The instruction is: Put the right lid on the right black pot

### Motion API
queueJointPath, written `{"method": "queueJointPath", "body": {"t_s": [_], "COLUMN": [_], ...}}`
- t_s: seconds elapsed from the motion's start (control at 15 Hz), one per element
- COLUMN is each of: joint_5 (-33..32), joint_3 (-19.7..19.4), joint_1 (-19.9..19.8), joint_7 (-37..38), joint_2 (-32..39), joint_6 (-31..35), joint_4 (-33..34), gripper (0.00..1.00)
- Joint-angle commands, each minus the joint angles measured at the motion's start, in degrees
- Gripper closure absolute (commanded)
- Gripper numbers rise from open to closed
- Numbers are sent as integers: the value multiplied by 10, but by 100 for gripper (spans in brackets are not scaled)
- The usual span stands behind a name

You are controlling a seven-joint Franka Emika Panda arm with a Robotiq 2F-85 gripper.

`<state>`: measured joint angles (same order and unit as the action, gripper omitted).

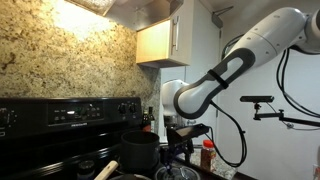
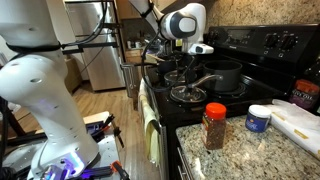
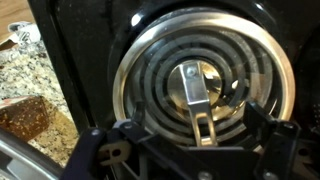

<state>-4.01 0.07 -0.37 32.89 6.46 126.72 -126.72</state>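
Note:
My gripper closes on the lid's metal strap handle now, since my open fingers reach down on both its sides in the wrist view. Closing now would catch it.
The right lid (image 3: 240, 60) is round clear glass with a metal rim. It lies flat on a coil burner, and its silvery strap handle runs across the centre. In the wrist view my gripper (image 3: 200, 135) is open, one finger on each side of the strap handle, just above the lid. In both exterior views the gripper (image 2: 178, 72) (image 1: 181, 140) hangs over the lid (image 2: 187, 95) at the stove's front. The right black pot (image 2: 224, 76) (image 1: 140, 150) stands uncovered on the burner behind, with its silvery handle (image 2: 203, 80) pointing toward the lid.
A black stove (image 2: 255, 55) with a back control panel (image 1: 70, 112). A pale wooden handle (image 1: 105, 170) of a utensil is on the left side of the stove. A granite counter (image 2: 250, 150) holds a spice jar (image 2: 215, 125) and a small blue tub with a white lid (image 2: 258, 118).

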Motion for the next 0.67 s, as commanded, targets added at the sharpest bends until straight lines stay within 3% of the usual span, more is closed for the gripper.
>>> {"method": "queueJointPath", "body": {"t_s": [0.0,0.07,0.6], "joint_5": [22,18,9], "joint_3": [-14,-16,-16], "joint_1": [-2,-2,8], "joint_7": [-21,-21,-26], "joint_2": [-4,-4,4], "joint_6": [20,22,22], "joint_4": [0,0,6], "gripper": [11,26,80]}}
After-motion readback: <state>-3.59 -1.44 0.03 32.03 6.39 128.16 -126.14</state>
